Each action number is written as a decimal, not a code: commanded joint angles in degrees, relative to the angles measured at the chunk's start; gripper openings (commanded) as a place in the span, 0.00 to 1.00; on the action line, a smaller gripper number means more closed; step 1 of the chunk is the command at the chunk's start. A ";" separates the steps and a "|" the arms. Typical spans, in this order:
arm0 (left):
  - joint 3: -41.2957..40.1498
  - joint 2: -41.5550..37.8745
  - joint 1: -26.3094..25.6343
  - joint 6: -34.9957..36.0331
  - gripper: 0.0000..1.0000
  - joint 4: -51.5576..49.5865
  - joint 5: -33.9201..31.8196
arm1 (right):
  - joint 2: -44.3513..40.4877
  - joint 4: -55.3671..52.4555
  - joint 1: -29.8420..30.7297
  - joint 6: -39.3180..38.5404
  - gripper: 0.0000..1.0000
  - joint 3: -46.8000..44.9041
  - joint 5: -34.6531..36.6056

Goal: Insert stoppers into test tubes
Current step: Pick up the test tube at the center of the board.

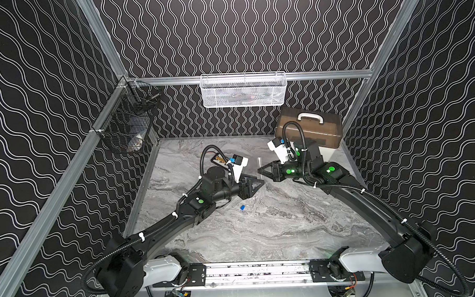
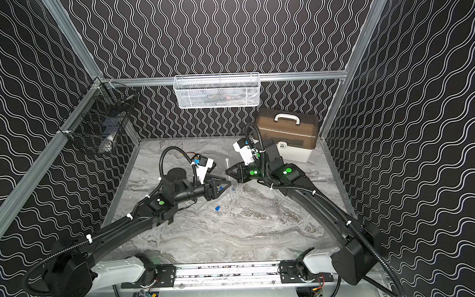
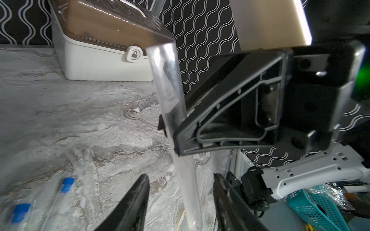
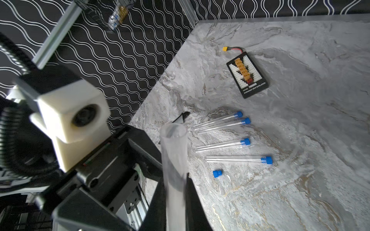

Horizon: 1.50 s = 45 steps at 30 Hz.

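My left gripper grabs the test tube by its rounded lower end next, to leave the test tube's opening free to insert the stopper.
My right gripper (image 4: 175, 180) is shut on a clear test tube (image 4: 173, 152) and holds it upright above the marble; its open mouth carries no stopper. The same test tube (image 3: 170, 90) shows in the left wrist view, with its rounded lower end hanging between the fingers of my open left gripper (image 3: 180, 176), apart from both. In both top views the two grippers meet mid-table, right (image 1: 259, 170) and left (image 1: 262, 182). Several test tubes (image 4: 222, 144) with blue stoppers (image 4: 245, 141) in them lie on the table. One loose stopper (image 4: 217, 173) lies beside them.
A black-and-yellow battery board (image 4: 247, 77) with a red wire lies behind the tubes. A brown-lidded toolbox (image 1: 309, 130) stands at the back right. A white mesh basket (image 1: 242, 90) hangs on the back rail and a black wire basket (image 1: 126, 123) on the left wall.
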 commanded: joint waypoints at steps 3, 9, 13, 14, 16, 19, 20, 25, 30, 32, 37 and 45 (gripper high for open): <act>0.00 1.47 0.09 -6.23 0.53 9.08 5.36 | -1.31 5.71 -0.01 1.09 0.09 -0.59 -2.19; 0.37 1.83 0.25 -7.07 0.43 10.11 4.87 | -1.46 6.38 0.14 1.25 0.09 -0.96 -2.92; -0.05 1.79 0.43 -7.97 0.36 11.30 4.41 | -1.72 7.03 0.08 1.20 0.09 -1.65 -2.30; -0.07 1.87 0.49 -8.29 0.34 11.61 4.41 | -1.57 7.08 0.08 1.12 0.09 -1.63 -2.34; -0.07 2.14 0.62 -8.61 0.31 12.17 4.71 | -1.45 7.29 0.20 1.14 0.09 -1.54 -2.30; -0.03 2.24 0.79 -8.87 0.28 12.56 4.80 | -1.51 7.56 0.16 1.18 0.09 -1.71 -2.12; -0.07 2.19 0.87 -8.87 0.27 12.66 4.76 | -1.51 7.57 0.21 1.20 0.08 -1.76 -2.04; 0.01 2.29 0.97 -8.64 0.19 12.84 5.07 | -1.47 7.83 0.19 1.23 0.08 -1.89 -1.95; 0.01 2.31 1.06 -8.23 0.13 12.18 5.12 | -1.21 7.40 0.16 1.18 0.12 -1.61 -1.65; 0.14 1.98 1.06 -7.32 0.11 10.59 4.39 | -1.11 6.75 0.16 1.10 0.31 -1.45 -0.98; 1.77 0.26 1.04 -1.05 0.07 -3.95 -3.47 | -1.52 4.59 -0.91 1.38 0.57 -0.92 1.29; 4.58 -0.12 4.62 6.65 0.03 -34.33 -25.65 | -2.30 0.60 -6.47 -11.19 0.59 -5.68 0.62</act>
